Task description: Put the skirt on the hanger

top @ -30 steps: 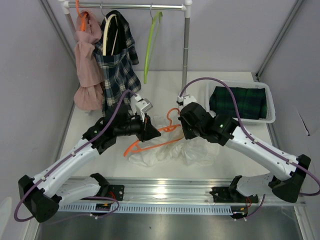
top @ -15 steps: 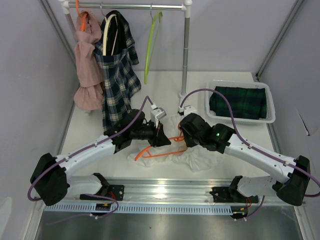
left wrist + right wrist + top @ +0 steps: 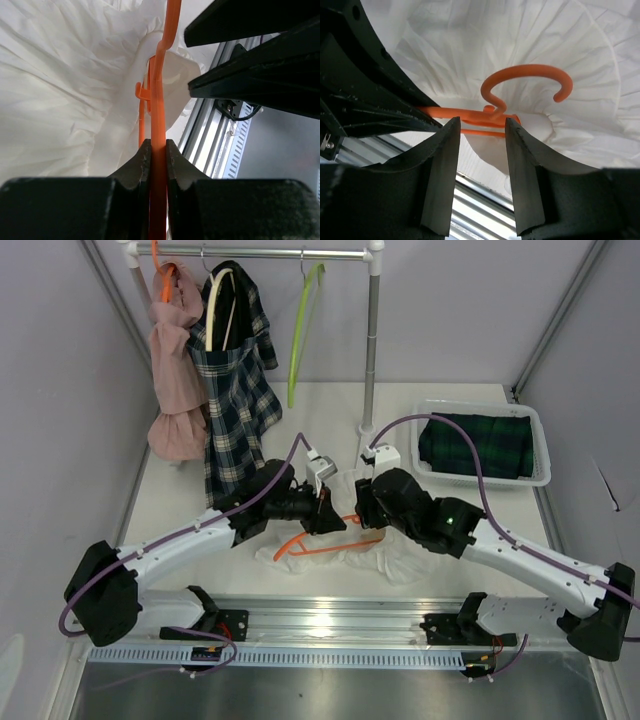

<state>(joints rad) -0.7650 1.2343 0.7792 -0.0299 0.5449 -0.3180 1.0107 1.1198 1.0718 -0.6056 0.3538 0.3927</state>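
Note:
I need to grab the orange hanger with my right gripper next, by the base of its hook point(image 3: 353, 518), so that I can lift the hanger together with the white garment point(image 3: 400, 558).
A white skirt point(image 3: 400, 558) lies crumpled on the table in front of both arms. An orange hanger point(image 3: 300, 542) lies over it, its bar partly tucked into the cloth. My left gripper point(image 3: 328, 512) is shut on the hanger's bar; in the left wrist view the orange bar point(image 3: 159, 100) runs straight out from between the closed fingers of the left gripper point(image 3: 158, 150) into the skirt point(image 3: 60, 90). My right gripper point(image 3: 362, 508) hovers just right of it. In the right wrist view the right gripper point(image 3: 481, 130) stands open above the hanger's hook point(image 3: 530, 75) and the skirt point(image 3: 520, 35), holding nothing.
A clothes rack point(image 3: 372, 330) stands at the back with a pink garment point(image 3: 175, 370), a plaid garment point(image 3: 235, 380) and a green hanger point(image 3: 300, 330). A white basket point(image 3: 545, 455) holding dark green plaid cloth sits at back right. A metal rail point(image 3: 330, 615) runs along the near edge.
My left gripper carried the hanger to the right and lower onto the skirt. My right gripper stayed over the hanger and its jaws went from shut to open.

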